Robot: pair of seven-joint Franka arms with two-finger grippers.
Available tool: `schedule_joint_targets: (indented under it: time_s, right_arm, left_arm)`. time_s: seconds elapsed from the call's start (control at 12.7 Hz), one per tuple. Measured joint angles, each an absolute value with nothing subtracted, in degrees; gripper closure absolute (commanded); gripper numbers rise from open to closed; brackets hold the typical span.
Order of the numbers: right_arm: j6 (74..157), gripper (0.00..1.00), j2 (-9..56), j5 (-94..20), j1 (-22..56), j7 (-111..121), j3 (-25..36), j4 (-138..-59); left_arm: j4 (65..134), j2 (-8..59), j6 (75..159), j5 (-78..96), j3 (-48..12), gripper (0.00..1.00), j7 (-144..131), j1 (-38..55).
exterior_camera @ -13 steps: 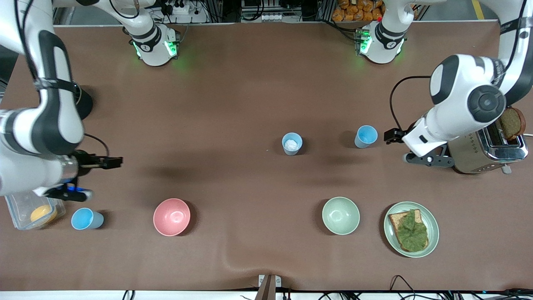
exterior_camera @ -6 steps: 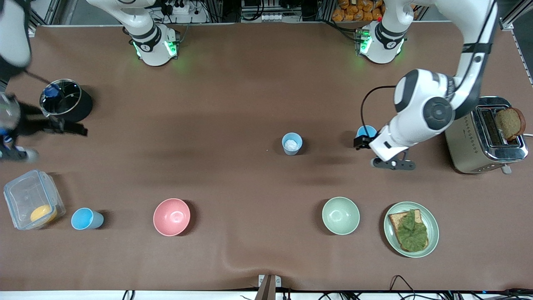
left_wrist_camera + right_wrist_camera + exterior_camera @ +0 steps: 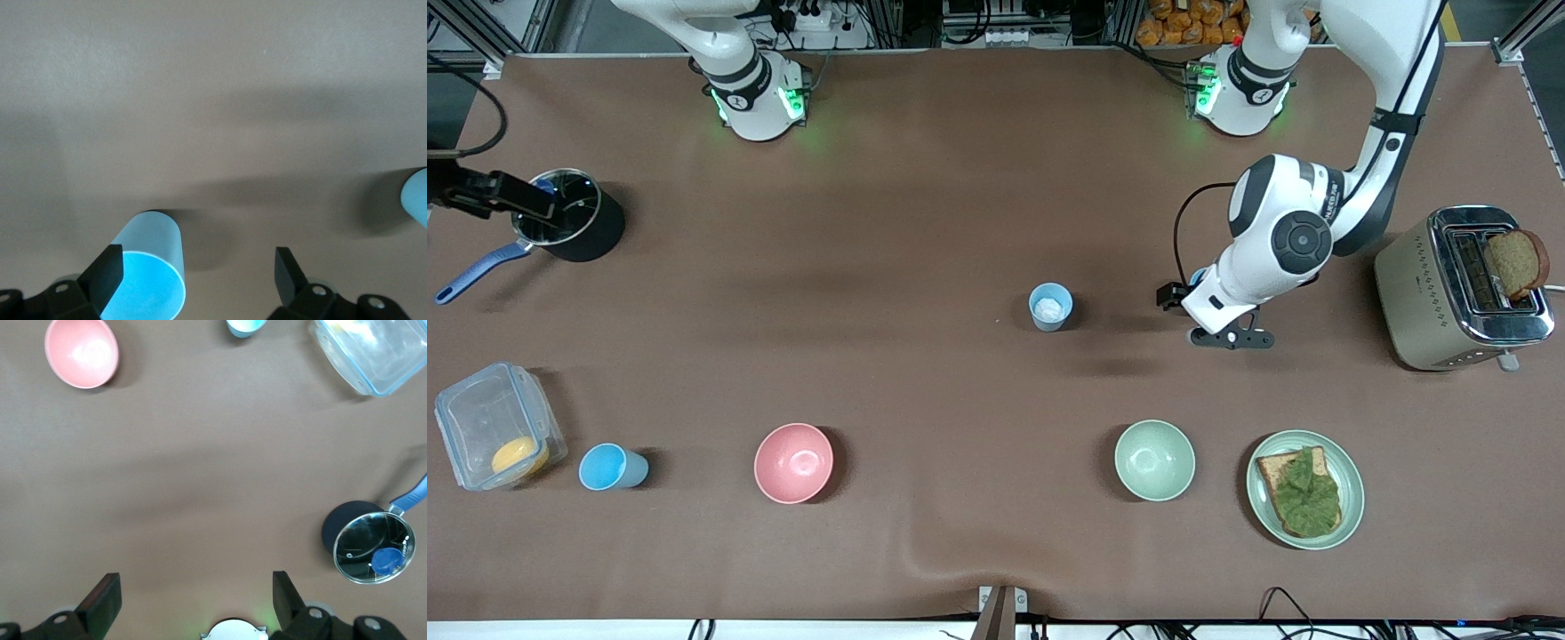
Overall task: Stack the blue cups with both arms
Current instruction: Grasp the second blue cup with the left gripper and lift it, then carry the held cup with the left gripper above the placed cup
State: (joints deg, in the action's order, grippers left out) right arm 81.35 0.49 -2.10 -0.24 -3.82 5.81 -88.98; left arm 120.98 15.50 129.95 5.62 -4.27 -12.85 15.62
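Observation:
My left gripper grips the sky-blue cup by its rim (image 3: 175,267) next, to stack the sky-blue cup into the other sky-blue cup near the middle of the table.
A sky-blue cup (image 3: 1050,307) with a white bit inside stands mid-table; its edge shows in the left wrist view (image 3: 417,200). Another sky-blue cup (image 3: 150,267) stands between my left gripper's (image 3: 197,257) open fingers, close to one finger (image 3: 107,267). In the front view the left arm covers this cup, and the left gripper (image 3: 1181,298) is low beside the mid-table cup, toward the left arm's end. Another sky-blue cup (image 3: 609,467) is near the front camera, at the right arm's end (image 3: 245,327). My right gripper (image 3: 516,203) is open and empty (image 3: 195,581), over the pot.
A black pot (image 3: 569,222) with a blue handle, a clear box (image 3: 494,436) and a pink bowl (image 3: 793,462) are toward the right arm's end. A pale green bowl (image 3: 1154,460), a plate (image 3: 1352,484) with toast and a toaster (image 3: 1458,289) are toward the left arm's end.
The left arm moved from beside the toaster over the sky-blue cup, which now sits between its fingers. The right arm swung from the clear box up over the pot.

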Motion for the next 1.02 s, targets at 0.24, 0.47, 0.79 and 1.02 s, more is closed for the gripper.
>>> schedule_joint_targets:
  time_s: [0.24,0.47,0.79,1.02]
  right_arm:
    - [83.9,0.0,0.6,-1.6,-0.2,-2.6,6.7,-89.8]
    - [84.9,0.0,0.6,-0.5,0.1,-1.4,5.4,-89.8]
    - [85.5,0.0,0.6,0.7,-1.3,-1.0,1.1,-89.8]
    - [85.6,0.0,0.6,1.0,-2.3,-0.1,0.3,-89.8]
  left_arm:
    - [125.2,15.5,133.5,5.6,-4.7,0.0,-13.4,15.6]
    - [126.9,15.2,134.1,5.6,-5.1,0.0,-15.2,15.6]
    - [128.3,15.1,135.6,5.6,-5.4,0.6,-15.8,15.6]
    - [129.2,15.1,136.5,5.6,-5.4,1.0,-15.8,15.6]
